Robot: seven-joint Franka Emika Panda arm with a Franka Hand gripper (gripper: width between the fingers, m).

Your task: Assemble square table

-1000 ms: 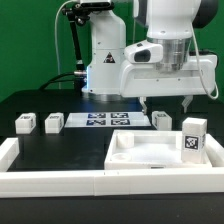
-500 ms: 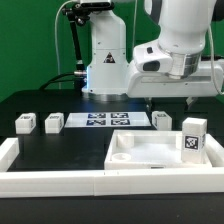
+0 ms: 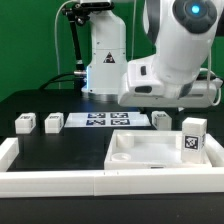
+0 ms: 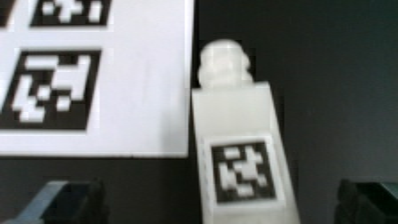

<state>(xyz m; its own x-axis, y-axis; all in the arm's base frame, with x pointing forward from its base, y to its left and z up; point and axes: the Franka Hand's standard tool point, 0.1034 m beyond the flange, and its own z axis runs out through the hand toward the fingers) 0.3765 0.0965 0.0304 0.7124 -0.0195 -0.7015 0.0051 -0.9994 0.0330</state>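
Observation:
My gripper takes hold of the leg block by its tagged body [image 4: 244, 172] next. That leaves the leg block's rounded end free to go into the square tabletop.
The white square tabletop [image 3: 150, 152] lies tray-side up at the front of the exterior view's right. One tagged leg block [image 3: 193, 135] stands at its right edge. Another leg block [image 3: 162, 119] lies just behind the tabletop, beside the marker board [image 3: 100, 120]. My gripper [image 3: 168, 106] hangs open right above this leg. In the wrist view the leg [image 4: 235, 140] lies lengthwise between my spread fingertips [image 4: 71, 200], its tag facing up, and my gripper [image 4: 217, 205] does not touch it. Two more leg blocks [image 3: 24, 123] [image 3: 53, 123] sit at the exterior view's left.
A long white border rail [image 3: 60, 180] runs along the front and up the exterior view's left side. The arm's white base [image 3: 105, 60] stands behind the marker board [image 4: 89, 80]. The table surface is black.
The arm's upper links have swung toward the exterior view's right and the wrist has tilted. The gripper stays open over the same leg block.

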